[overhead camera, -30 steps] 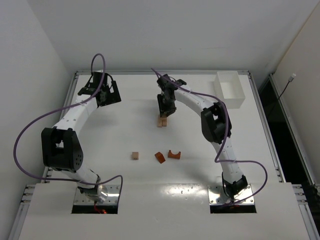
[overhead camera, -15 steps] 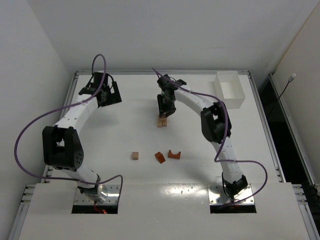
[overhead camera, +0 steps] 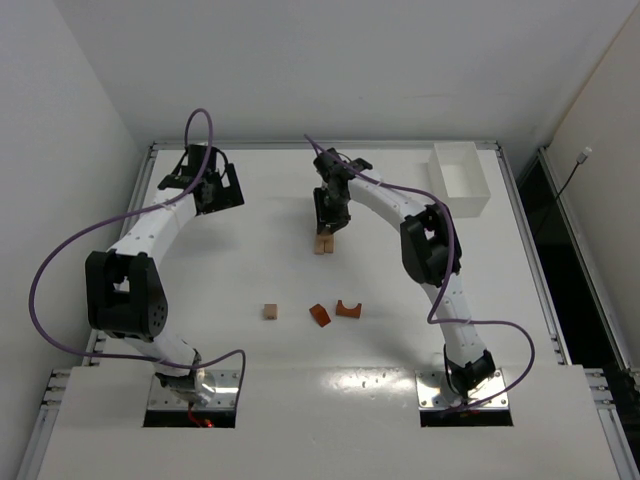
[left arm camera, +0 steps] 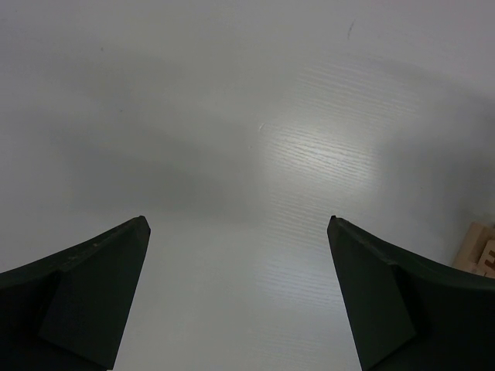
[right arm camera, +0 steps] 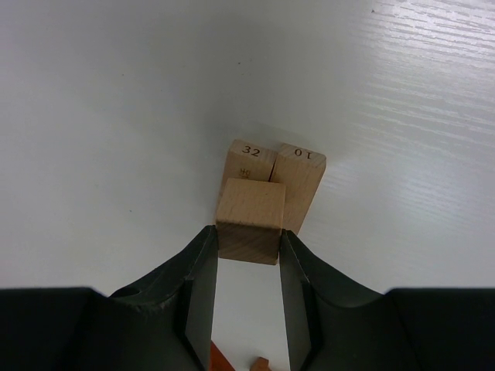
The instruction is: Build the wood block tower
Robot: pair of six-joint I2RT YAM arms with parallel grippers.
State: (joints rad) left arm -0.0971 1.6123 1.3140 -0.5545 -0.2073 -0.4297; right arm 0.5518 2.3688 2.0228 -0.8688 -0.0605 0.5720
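My right gripper opens now, since the tan cube sits level across the two bars' seam and would rest on the bars.
Two pale tan bars, marked 32 (right arm camera: 249,161) and 10 (right arm camera: 303,179), lie side by side on the white table; in the top view they show as one small tan pair (overhead camera: 323,244). My right gripper (right arm camera: 248,232) is shut on a tan cube (right arm camera: 249,219) and holds it over the bars; whether the cube touches them I cannot tell. In the top view this gripper (overhead camera: 331,216) stands right over the bars. A second tan cube (overhead camera: 270,312), an orange wedge (overhead camera: 320,316) and an orange arch (overhead camera: 348,309) lie loose nearer the arm bases. My left gripper (overhead camera: 205,188) is open and empty at the far left.
A white rectangular tray (overhead camera: 460,178) stands at the back right corner. The left wrist view shows bare table between the open fingers (left arm camera: 100,294) and a tan block edge (left arm camera: 479,249) at the right border. Walls close the table at the back and left.
Almost nothing: the right gripper stays over the bars with the cube in it, and the left gripper has shifted only very slightly.
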